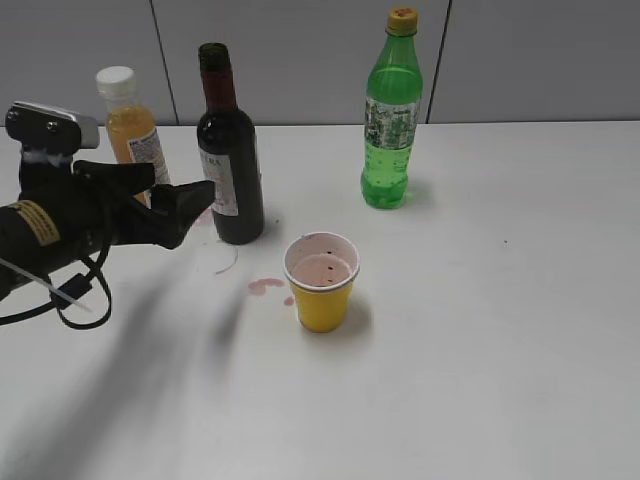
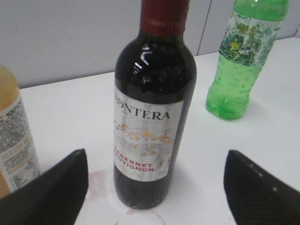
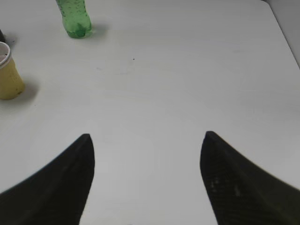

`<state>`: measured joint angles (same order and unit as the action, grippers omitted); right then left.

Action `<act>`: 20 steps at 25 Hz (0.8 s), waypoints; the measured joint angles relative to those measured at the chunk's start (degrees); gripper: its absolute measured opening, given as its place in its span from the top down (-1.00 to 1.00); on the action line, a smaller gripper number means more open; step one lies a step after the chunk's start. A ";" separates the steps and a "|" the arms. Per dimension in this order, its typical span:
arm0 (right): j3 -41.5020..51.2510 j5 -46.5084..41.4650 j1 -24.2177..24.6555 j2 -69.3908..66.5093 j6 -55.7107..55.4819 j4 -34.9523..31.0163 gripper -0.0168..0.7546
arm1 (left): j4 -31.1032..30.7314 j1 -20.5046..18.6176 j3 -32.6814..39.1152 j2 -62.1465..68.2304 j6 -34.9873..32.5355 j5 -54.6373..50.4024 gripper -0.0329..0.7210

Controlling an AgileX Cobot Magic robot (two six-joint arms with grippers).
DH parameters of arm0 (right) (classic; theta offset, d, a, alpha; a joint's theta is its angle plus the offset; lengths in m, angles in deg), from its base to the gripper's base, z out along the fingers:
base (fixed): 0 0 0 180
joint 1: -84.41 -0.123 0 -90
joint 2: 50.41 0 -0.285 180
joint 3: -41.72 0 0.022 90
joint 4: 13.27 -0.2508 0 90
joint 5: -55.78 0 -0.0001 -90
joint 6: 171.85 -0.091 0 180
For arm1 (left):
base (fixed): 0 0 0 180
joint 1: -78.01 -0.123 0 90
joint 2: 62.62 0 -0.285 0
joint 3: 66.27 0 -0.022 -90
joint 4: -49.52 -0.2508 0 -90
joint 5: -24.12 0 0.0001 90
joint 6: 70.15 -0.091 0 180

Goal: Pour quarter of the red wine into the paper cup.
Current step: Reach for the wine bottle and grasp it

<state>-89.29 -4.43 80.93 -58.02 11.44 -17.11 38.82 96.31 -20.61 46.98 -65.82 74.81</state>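
The wine bottle stands tall with a long neck [image 1: 217, 82] on top, so the robot's left gripper will next grab it around its labelled body [image 1: 226, 180] to pour.
The red wine bottle [image 1: 229, 165], dark glass with a maroon neck and white label, stands upright left of centre on the white table; it stands in the middle of the left wrist view [image 2: 152, 117]. My left gripper [image 1: 185, 195] is open, just left of the bottle, its fingers apart on either side of it in the left wrist view [image 2: 154, 176] and not touching it. The yellow paper cup [image 1: 321, 282] with a pink-stained inside stands in front and right of the bottle; it also shows in the right wrist view [image 3: 8, 72]. My right gripper [image 3: 146, 140] is open and empty over bare table.
An orange juice bottle [image 1: 133, 125] with white cap stands behind my left gripper. A green soda bottle [image 1: 391, 115] stands at the back right. Small pink spill marks [image 1: 265, 287] lie left of the cup. A grey wall runs behind the table.
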 joint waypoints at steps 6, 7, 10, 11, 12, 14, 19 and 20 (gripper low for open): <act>0.00 0.04 -0.02 0.00 0.00 0.00 -0.43 | -0.06 0.00 -5.28 6.78 -2.84 1.21 -0.92; 0.00 0.06 -0.02 0.00 0.00 0.00 -0.43 | -0.06 0.00 -6.51 7.67 -3.06 1.31 -0.92; 0.00 0.11 -0.02 0.00 0.00 0.00 -0.43 | -0.06 0.00 -9.89 10.70 -3.24 1.39 -0.92; 0.00 0.11 -0.02 0.00 0.00 0.00 -0.43 | -0.12 0.00 -11.06 11.64 -3.24 1.39 -0.92; 0.00 0.11 -0.02 0.00 0.00 0.00 -0.43 | -0.16 0.00 -12.01 12.63 -3.24 1.39 -0.92; 0.00 0.13 -0.02 0.00 0.00 0.00 -0.43 | -0.61 0.00 -14.06 14.39 -3.24 1.49 -0.92; 0.00 0.17 -0.02 0.00 0.00 0.00 -0.43 | -1.30 0.28 -18.41 18.13 -3.24 1.55 -0.92; 0.00 0.25 -0.02 0.00 0.00 0.00 -0.43 | -1.30 0.46 -19.33 18.90 -3.24 1.49 -0.92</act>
<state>-89.29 -4.18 80.90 -58.02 11.44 -17.11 37.52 96.77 -39.94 65.88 -69.06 76.30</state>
